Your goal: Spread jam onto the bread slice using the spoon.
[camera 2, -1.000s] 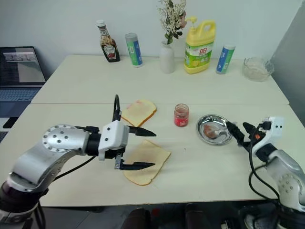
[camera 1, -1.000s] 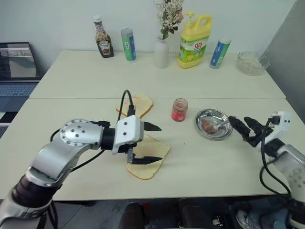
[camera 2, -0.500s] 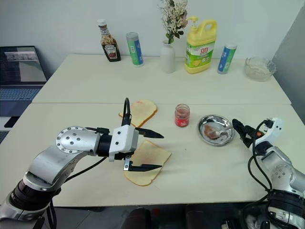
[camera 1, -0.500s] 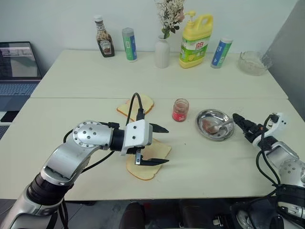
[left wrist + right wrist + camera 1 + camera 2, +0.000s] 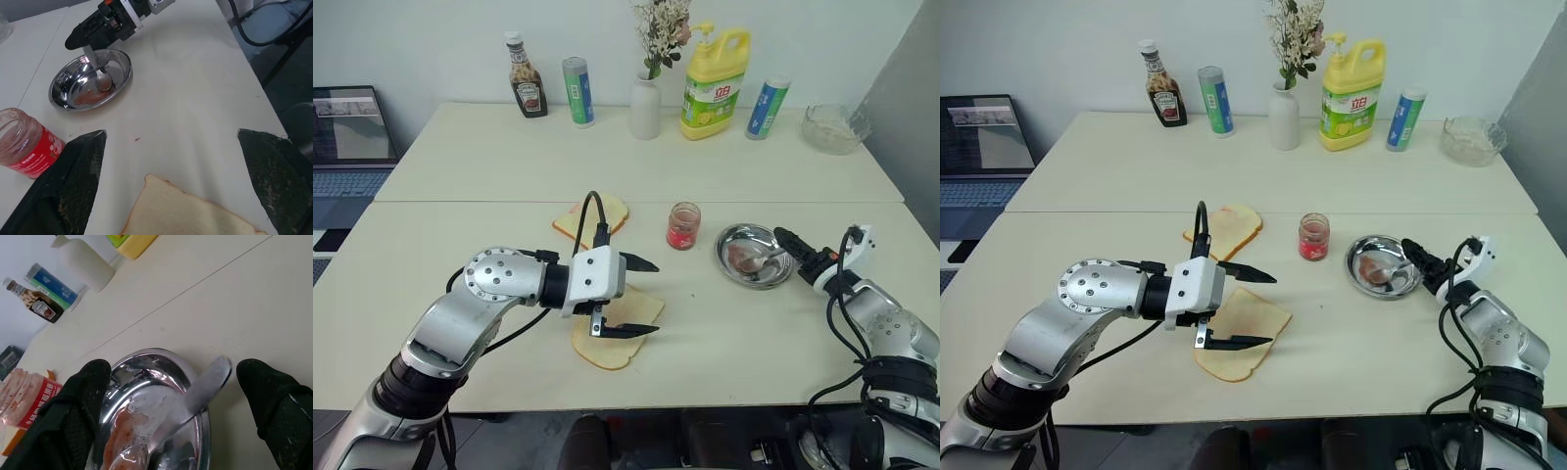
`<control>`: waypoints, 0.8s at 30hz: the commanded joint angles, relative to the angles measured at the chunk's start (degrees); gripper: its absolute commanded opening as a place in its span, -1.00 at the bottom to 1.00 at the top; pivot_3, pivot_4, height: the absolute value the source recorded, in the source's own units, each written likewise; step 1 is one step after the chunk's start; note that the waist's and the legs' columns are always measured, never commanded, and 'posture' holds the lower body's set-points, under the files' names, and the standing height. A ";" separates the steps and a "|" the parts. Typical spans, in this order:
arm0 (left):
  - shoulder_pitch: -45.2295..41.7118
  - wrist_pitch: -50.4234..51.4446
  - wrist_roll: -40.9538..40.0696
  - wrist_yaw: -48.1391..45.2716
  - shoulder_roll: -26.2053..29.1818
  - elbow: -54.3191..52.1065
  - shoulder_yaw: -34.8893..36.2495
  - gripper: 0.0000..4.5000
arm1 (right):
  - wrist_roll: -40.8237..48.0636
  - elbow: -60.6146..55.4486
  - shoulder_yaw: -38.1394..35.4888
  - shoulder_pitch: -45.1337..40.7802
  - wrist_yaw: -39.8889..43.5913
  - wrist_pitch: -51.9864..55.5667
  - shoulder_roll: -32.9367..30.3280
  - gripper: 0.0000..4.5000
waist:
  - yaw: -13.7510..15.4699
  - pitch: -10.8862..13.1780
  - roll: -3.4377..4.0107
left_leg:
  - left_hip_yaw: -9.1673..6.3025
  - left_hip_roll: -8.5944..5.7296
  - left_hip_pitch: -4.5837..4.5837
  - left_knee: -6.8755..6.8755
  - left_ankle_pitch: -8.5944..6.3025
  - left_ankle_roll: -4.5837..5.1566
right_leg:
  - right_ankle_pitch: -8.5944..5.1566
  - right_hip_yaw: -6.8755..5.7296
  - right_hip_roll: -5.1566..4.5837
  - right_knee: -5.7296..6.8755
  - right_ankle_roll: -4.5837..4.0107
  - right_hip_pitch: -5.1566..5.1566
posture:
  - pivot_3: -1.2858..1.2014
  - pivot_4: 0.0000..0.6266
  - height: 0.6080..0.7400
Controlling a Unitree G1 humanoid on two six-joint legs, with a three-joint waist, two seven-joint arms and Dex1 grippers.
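The robot's right gripper will next hold the spoon by its thin handle [image 5: 772, 255] [image 5: 207, 386] to spread jam onto the bread slice.
The bread slice [image 5: 644, 306] lies near the table's front edge, a pale tan slice with a golden crust. My left gripper [image 5: 652, 298] hovers open above it, one finger over its far edge and one over its middle. The jam [image 5: 682, 226] stands in a small glass jar to the right of the slice. Further right, the spoon [image 5: 766, 258] rests in a round steel dish [image 5: 736, 239], its bowl among pink smears and its handle over the rim. My right gripper [image 5: 176, 377] is open at that rim, and the handle [image 5: 208, 380] ends between its fingers [image 5: 93, 382].
A smaller bread slice [image 5: 606, 212] lies behind the left gripper. Along the back stand a sauce bottle [image 5: 525, 90], two tubes, a white vase [image 5: 645, 108], a yellow detergent bottle [image 5: 713, 83] and a glass bowl [image 5: 832, 129]. A laptop [image 5: 350, 137] sits at far left.
My right gripper has moved in toward the steel dish and rolled, so its open fingers now flank the spoon's handle. The left gripper has stayed over the bread slice.
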 commanded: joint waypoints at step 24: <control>-1.10 0.63 -0.14 -0.11 -0.71 -1.01 0.51 1.00 | -2.44 -2.11 0.20 2.27 1.82 -5.05 -0.15 -0.99 | 0.11 -0.11 0.13 | -0.02 -0.01 0.08 0.06 0.00 0.00 | 0.04 0.00 -0.01 0.00 0.07 0.13 | 0.03 -0.52 1.00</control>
